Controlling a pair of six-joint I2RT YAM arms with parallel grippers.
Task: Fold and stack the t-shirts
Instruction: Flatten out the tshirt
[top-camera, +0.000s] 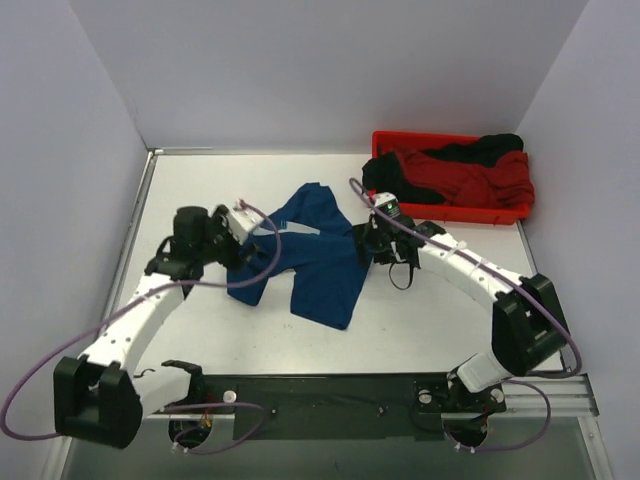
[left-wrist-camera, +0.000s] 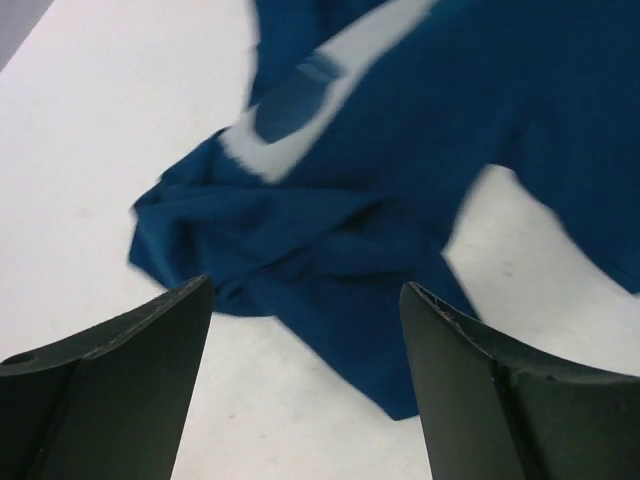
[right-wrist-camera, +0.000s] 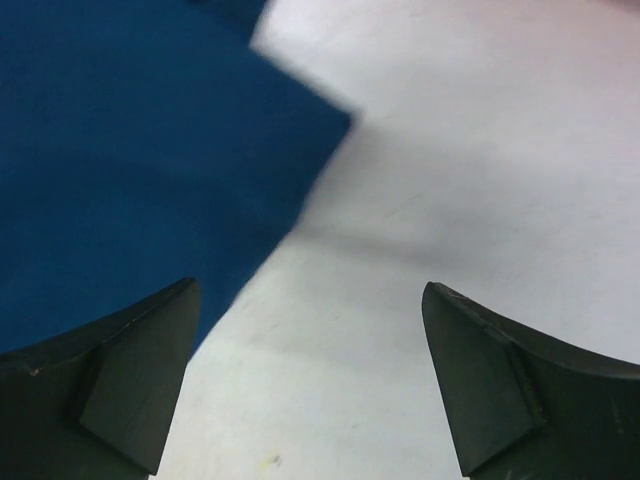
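Observation:
I will next grab the navy-blue t-shirt by its bunched sleeve (left-wrist-camera: 250, 250) with my left gripper to flatten it out. My right gripper will grab the opposite end, so that I can stretch the shirt between them.
A dark navy-blue t-shirt (top-camera: 322, 258) lies crumpled on the white table, mid-centre. It also shows in the left wrist view (left-wrist-camera: 400, 190) and the right wrist view (right-wrist-camera: 120, 170). My left gripper (top-camera: 243, 238) is open and empty at the shirt's left edge, its jaws just short of a bunched sleeve (left-wrist-camera: 250, 250). My right gripper (top-camera: 366, 245) is open and empty at the shirt's right edge, over bare table beside a cloth corner (right-wrist-camera: 300, 130). Red and black t-shirts (top-camera: 462, 172) lie heaped in the red tray.
The red plastic tray (top-camera: 500, 213) stands at the back right. White walls enclose the table on the left, back and right. The arm bases and a black rail (top-camera: 330, 400) run along the near edge.

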